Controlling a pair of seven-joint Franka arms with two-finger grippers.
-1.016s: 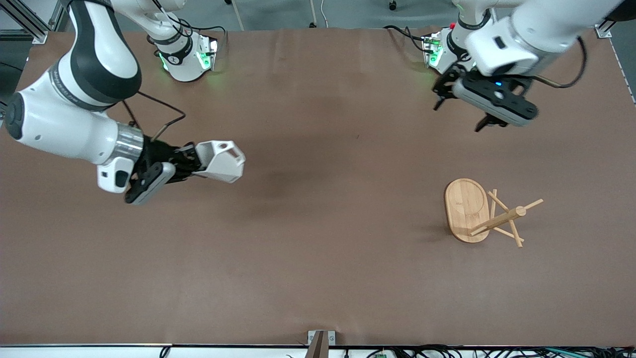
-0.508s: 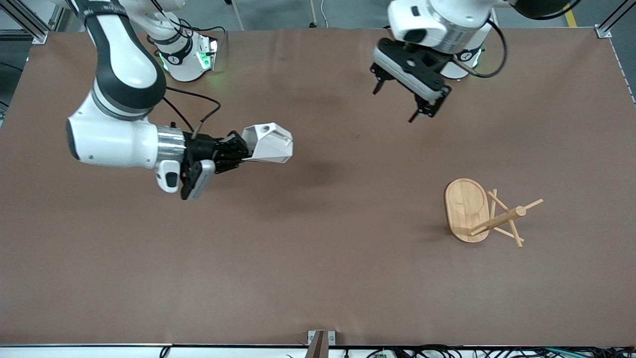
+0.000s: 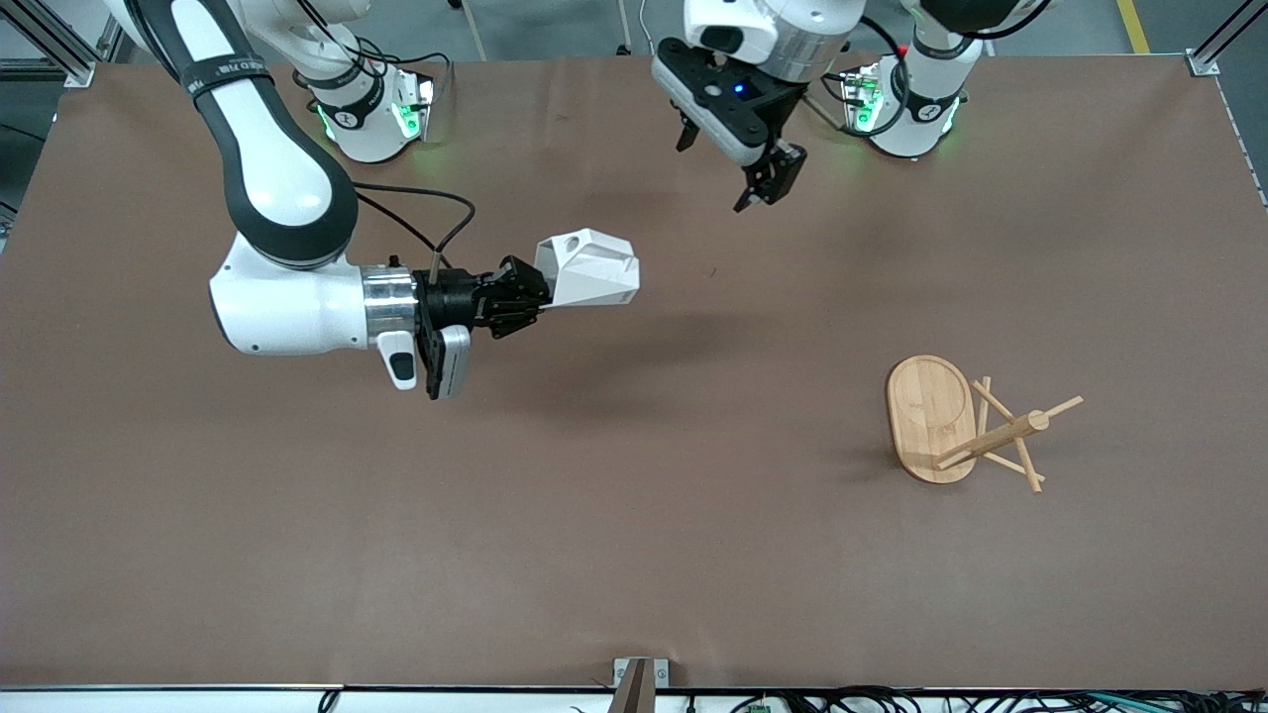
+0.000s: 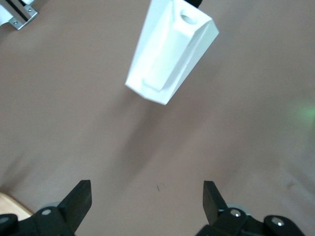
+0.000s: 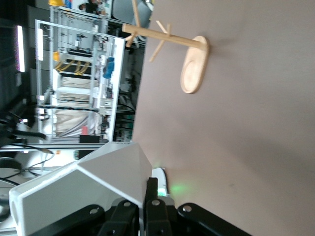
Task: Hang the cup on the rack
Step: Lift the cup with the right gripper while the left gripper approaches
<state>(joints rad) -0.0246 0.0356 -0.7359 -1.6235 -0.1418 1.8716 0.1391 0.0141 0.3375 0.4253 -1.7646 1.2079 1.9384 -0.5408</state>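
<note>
I will grab the cup by its closed base end with my left gripper next. Then the cup's round hole stays free to hang on the rack.
The white faceted cup (image 3: 592, 269) is held in the air by my right gripper (image 3: 530, 292), which is shut on its rim end, over the middle of the table. The cup's wall fills the right wrist view (image 5: 83, 191) beside the gripper (image 5: 145, 196). The bamboo rack (image 3: 931, 416) stands upright toward the left arm's end, nearer the front camera than the cup; it also shows in the right wrist view (image 5: 193, 66). My left gripper (image 3: 711, 176) is open and empty, over the table close to the bases. Its view (image 4: 146, 201) looks at the cup (image 4: 170, 51).
The brown table (image 3: 634, 515) carries nothing else but the rack. The two arm bases with green lights (image 3: 371, 119) stand along the edge farthest from the front camera. A metal bracket (image 3: 639, 673) sits at the nearest edge.
My right arm has carried the cup toward the table's middle, closer to the rack's end. My left arm has swung toward the right arm's end, still open. The rack has not moved.
</note>
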